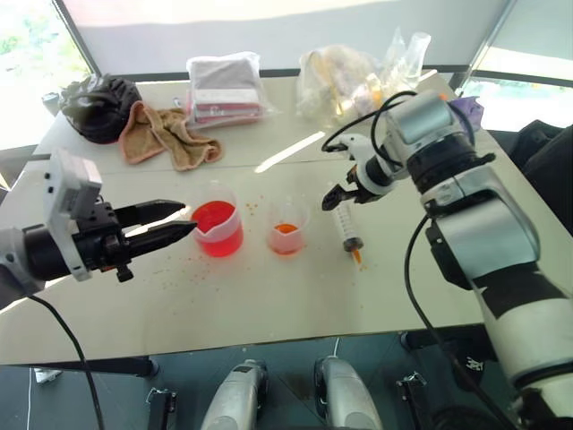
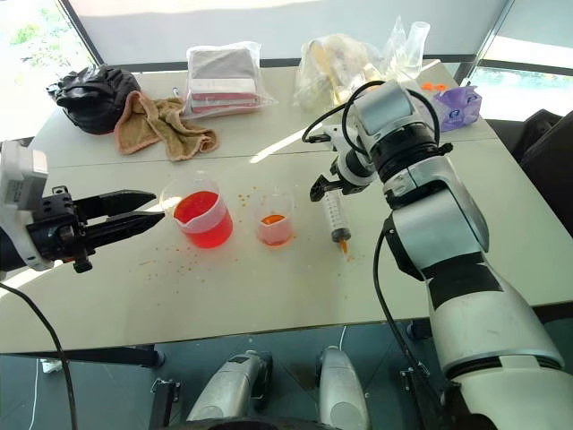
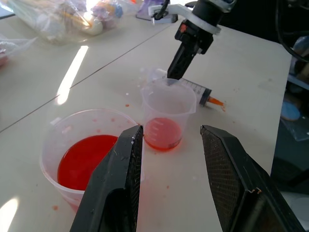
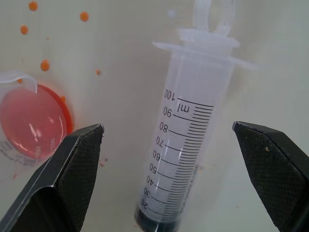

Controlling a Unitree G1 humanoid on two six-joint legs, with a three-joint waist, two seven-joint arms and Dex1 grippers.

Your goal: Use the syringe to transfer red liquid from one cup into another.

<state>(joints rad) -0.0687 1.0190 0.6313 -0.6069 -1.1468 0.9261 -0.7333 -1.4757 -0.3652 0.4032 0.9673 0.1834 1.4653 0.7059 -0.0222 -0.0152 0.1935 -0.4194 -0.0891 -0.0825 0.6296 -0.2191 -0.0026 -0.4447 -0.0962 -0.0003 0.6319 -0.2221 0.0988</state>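
Observation:
The right gripper isn't ready to close on the syringe body yet and should go lower first. The syringe body [image 1: 345,224] [image 4: 186,128] is still below its fingers, with a gap in height between them, so they would miss it if they closed now.
The syringe [image 1: 347,229] lies flat on the table, its orange tip [image 1: 356,255] toward the front edge and nothing red in its barrel [image 4: 186,154]. My right gripper [image 1: 342,199] hangs open just over its plunger end, one finger on either side of the barrel and neither touching it. The larger spouted beaker [image 1: 218,228] holds bright red liquid [image 3: 84,162]. To its right stands the smaller cup [image 1: 286,235] with a shallow orange-red layer [image 3: 163,134]. My left gripper [image 1: 175,224] is open and level just left of the beaker, holding nothing.
Red droplets [image 4: 44,65] dot the table around the cups. At the back lie a brown towel [image 1: 166,134], a black bag [image 1: 100,106], a plastic-wrapped packet [image 1: 224,85], a clear bag of items [image 1: 345,76] and a purple pack [image 2: 457,103].

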